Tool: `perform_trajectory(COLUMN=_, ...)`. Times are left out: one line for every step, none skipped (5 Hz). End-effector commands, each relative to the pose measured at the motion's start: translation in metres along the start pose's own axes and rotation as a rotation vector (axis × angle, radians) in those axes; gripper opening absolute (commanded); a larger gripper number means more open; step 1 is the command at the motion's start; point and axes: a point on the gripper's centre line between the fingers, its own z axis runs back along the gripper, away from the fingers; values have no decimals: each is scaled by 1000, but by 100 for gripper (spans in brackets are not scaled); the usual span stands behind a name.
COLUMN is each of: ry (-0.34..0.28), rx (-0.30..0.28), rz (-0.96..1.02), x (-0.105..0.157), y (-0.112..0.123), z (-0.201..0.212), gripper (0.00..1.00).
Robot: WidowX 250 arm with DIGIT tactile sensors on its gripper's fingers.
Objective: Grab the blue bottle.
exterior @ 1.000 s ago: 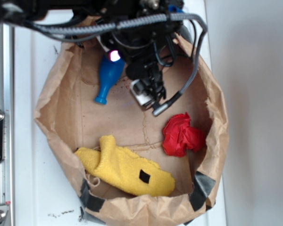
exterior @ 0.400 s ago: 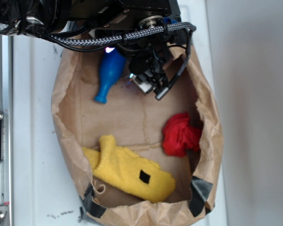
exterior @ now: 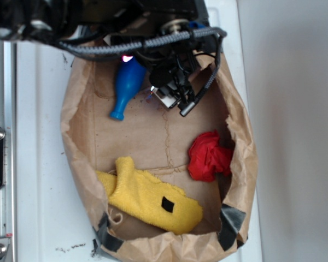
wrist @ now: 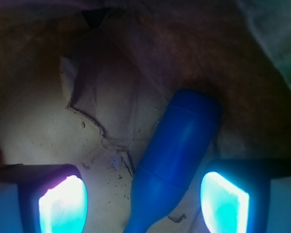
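I need to lower my gripper to the bottle before I close on it, because my fingers are above the top of the blue bottle (exterior: 126, 87).
The blue bottle (exterior: 126, 87) lies on the floor of a brown paper bag (exterior: 76, 164) at its far left, narrow neck pointing toward the near side. In the wrist view the blue bottle (wrist: 177, 155) runs diagonally between my two glowing pads (wrist: 63, 204), closer to the right one and touching neither. My gripper (wrist: 144, 206) is open and hangs above the bottle. In the exterior view the gripper (exterior: 174, 98) shows just right of the bottle, and the arm hides the bottle's wide end.
A crumpled red cloth (exterior: 209, 156) lies at the bag's right wall. A yellow cloth (exterior: 150, 199) with a black patch sits at the near end. The bag walls stand up all round. A metal rail (exterior: 0, 153) runs along the left.
Over the last second the arm moved toward the bag's far end and a little left, nearer the bottle. The bag's walls shifted and narrowed. The bottle stayed put.
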Motion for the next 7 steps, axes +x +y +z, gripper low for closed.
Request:
perform_trajectory(ry=10, rx=-71, rz=208, x=9, y=-9, z=13, gripper=100)
perform_trajectory(ry=-1, rx=-72, rz=241, x=4, y=-9, z=6, gripper=100)
perform_trajectory(ry=-71, rx=-77, rz=236, x=-5, y=-11, z=-12, gripper=100)
perform_trajectory(ry=-83, rx=-68, rz=248, x=-1, y=-9, z=-22, gripper=100)
perform_trajectory(ry=-95, rx=-49, rz=254, x=3, y=-7, z=-31, gripper=100)
perform_trajectory(ry=-123, rx=-38, rz=247, x=1, y=-12, z=-38, gripper=100)
perform_trajectory(ry=-126, rx=-49, rz=208, x=-1, y=-14, z=-43, gripper=47)
